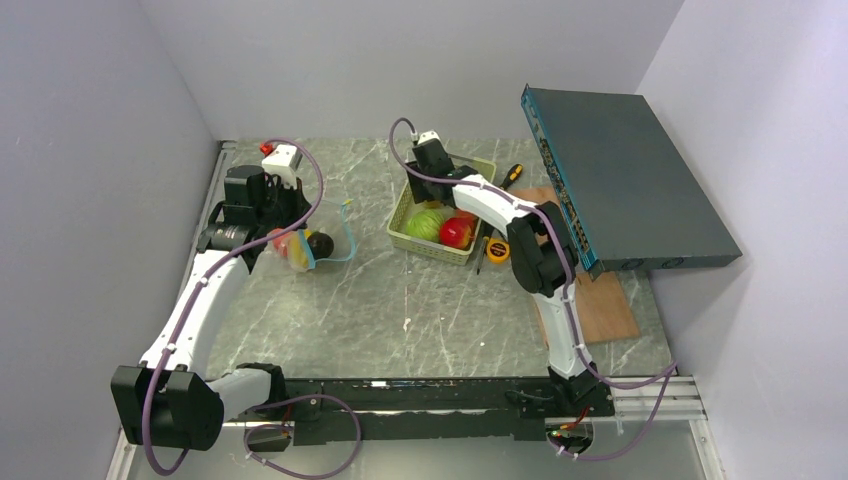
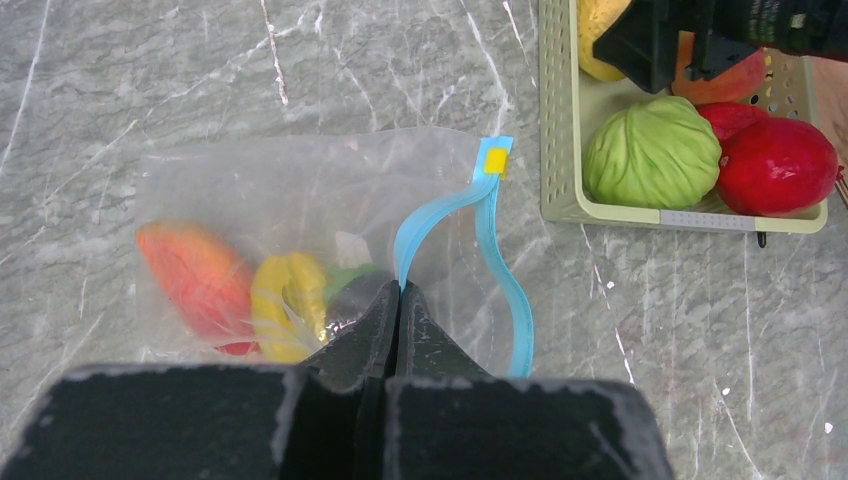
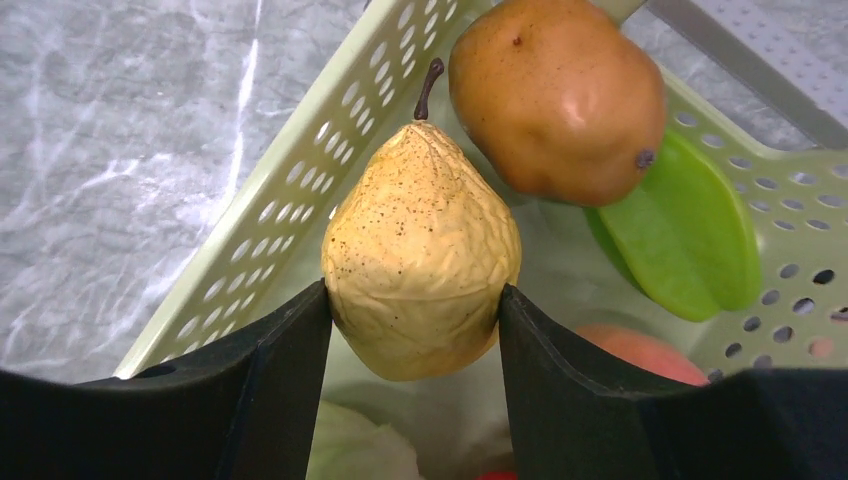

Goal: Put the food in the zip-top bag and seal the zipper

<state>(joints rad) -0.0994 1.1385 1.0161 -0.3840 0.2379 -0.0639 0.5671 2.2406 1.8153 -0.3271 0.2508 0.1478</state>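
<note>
The yellow pear would rise out of the basket if I lifted my right gripper now. My fingers are closed against both of the pear's wrinkled sides.
The clear zip-top bag (image 2: 300, 200) lies on the marble table with its light blue zipper (image 2: 440, 215) bowed open; it also shows in the top view (image 1: 310, 245). Inside it are a red-orange fruit (image 2: 195, 280), a yellow piece (image 2: 285, 300) and a dark eggplant with a green cap. My left gripper (image 2: 400, 290) is shut on the near zipper strip. My right gripper (image 3: 415, 300) is shut on a yellow pear (image 3: 420, 260) inside the pale green basket (image 3: 280, 220). A brown fruit (image 3: 560, 100), a green piece (image 3: 680, 230) and a pink-red fruit lie beside it.
The basket (image 1: 470, 255) also holds a green cabbage (image 2: 650, 150) and a red fruit (image 2: 775, 165). A yellow tape measure (image 1: 497, 250) and a screwdriver (image 1: 511, 176) lie by it. A dark flat box (image 1: 620, 180) leans over a wooden board (image 1: 600, 300) at the right.
</note>
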